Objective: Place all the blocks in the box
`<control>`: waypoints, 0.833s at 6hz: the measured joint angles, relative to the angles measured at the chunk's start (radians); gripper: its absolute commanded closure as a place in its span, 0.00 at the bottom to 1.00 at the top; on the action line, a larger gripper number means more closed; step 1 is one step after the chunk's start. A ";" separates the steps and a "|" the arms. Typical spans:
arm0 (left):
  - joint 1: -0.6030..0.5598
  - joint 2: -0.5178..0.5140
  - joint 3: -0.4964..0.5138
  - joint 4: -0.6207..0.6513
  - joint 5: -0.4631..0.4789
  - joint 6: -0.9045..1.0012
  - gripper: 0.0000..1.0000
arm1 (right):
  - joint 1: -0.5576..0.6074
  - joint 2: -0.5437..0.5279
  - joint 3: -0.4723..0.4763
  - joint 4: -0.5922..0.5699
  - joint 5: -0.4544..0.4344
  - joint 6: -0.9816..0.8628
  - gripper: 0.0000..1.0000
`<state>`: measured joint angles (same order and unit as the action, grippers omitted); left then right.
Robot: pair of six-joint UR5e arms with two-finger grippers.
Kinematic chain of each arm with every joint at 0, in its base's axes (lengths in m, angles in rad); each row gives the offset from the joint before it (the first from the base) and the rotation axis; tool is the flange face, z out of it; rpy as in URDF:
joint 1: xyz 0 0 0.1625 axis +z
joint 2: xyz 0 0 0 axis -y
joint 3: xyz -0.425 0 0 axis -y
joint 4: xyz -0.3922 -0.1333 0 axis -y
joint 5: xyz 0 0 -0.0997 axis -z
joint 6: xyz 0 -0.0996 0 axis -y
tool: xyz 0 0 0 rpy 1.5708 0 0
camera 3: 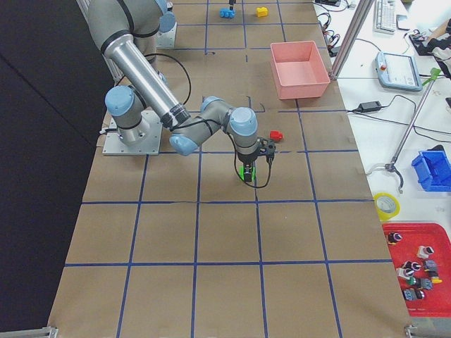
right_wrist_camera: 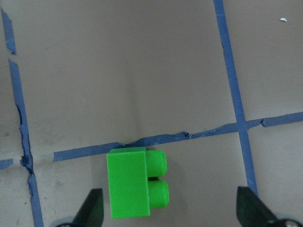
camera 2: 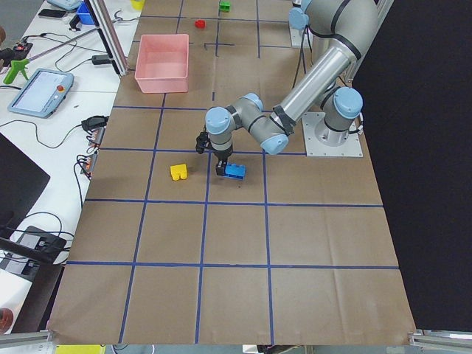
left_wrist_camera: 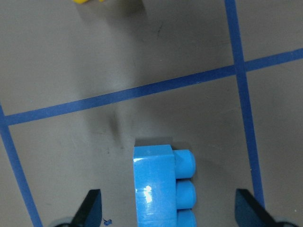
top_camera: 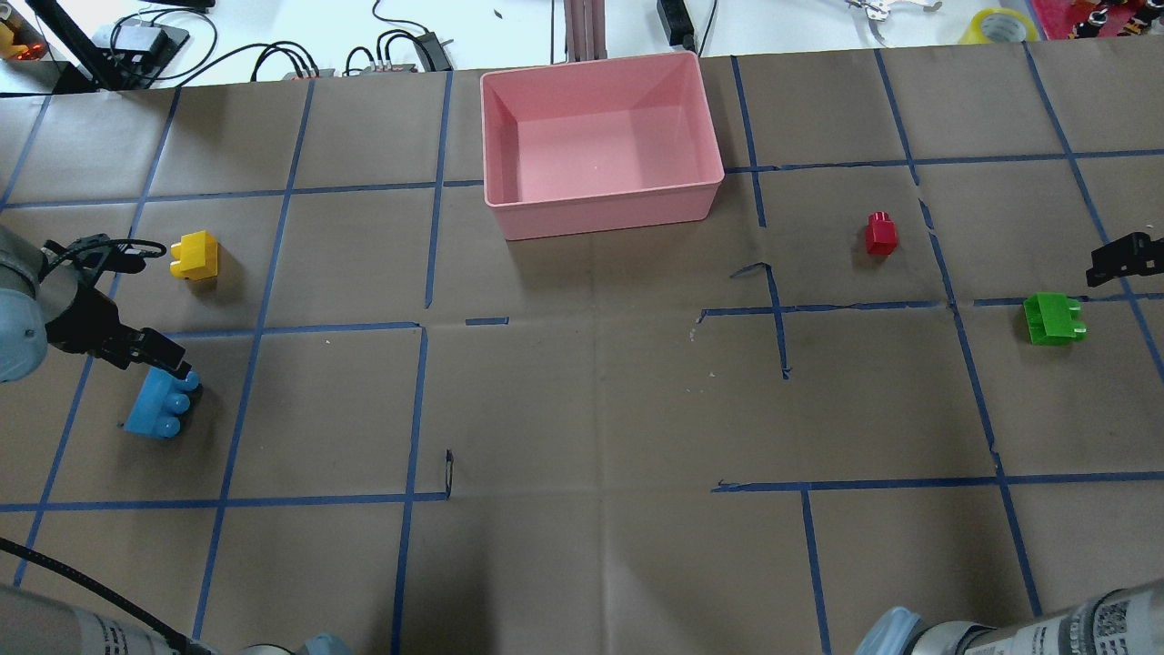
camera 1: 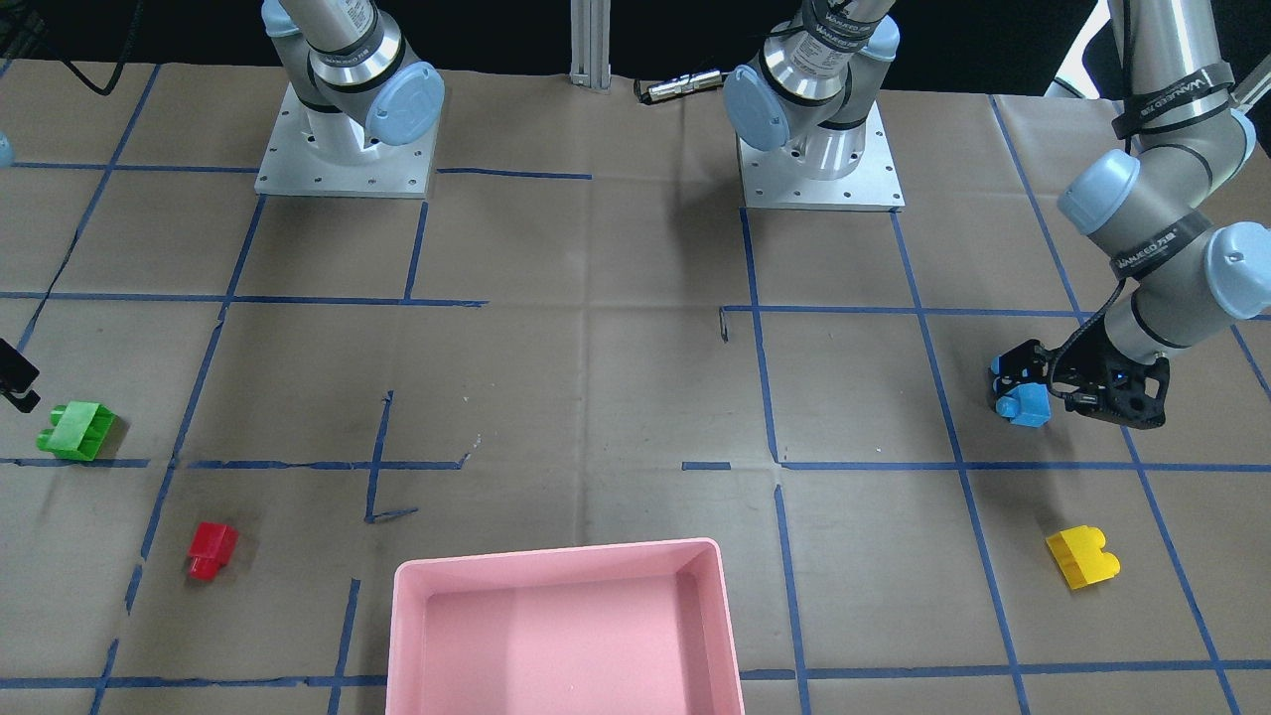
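I should grab the light-blue brick by its long body (camera 1: 1027, 407) with my left gripper next. Then it can go into the box (camera 1: 562, 632).
The light-blue brick (top_camera: 162, 409) lies on its side at the table's left. My left gripper (top_camera: 166, 364) is open and straddles it; in the left wrist view the brick (left_wrist_camera: 161, 184) sits between the spread fingers (left_wrist_camera: 92, 208), untouched. The green brick (top_camera: 1053, 318) lies at the right. My right gripper (top_camera: 1120, 259) is open over it; in the right wrist view the brick (right_wrist_camera: 135, 182) sits between the fingers (right_wrist_camera: 92, 205), nearer the left one. The yellow brick (top_camera: 195, 255) and the red brick (top_camera: 880, 233) lie loose. The pink box (top_camera: 600, 205) is empty.
Brown paper with blue tape lines covers the table. Both arm bases (camera 1: 346, 149) stand at the robot's edge. Cables, a tape roll (top_camera: 998, 23) and tools lie beyond the far table edge behind the box.
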<state>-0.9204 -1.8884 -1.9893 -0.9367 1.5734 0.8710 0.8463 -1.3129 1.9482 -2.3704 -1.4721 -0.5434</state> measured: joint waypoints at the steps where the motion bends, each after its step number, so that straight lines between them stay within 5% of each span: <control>1: 0.001 -0.012 -0.025 0.031 0.004 0.001 0.01 | 0.019 0.010 0.018 -0.033 -0.003 0.035 0.00; 5: 0.045 -0.018 -0.059 0.044 0.010 0.019 0.04 | 0.037 0.113 0.059 -0.153 -0.005 0.049 0.00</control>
<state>-0.8751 -1.9067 -2.0478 -0.8928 1.5837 0.8895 0.8833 -1.2002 2.0067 -2.5239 -1.4769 -0.4945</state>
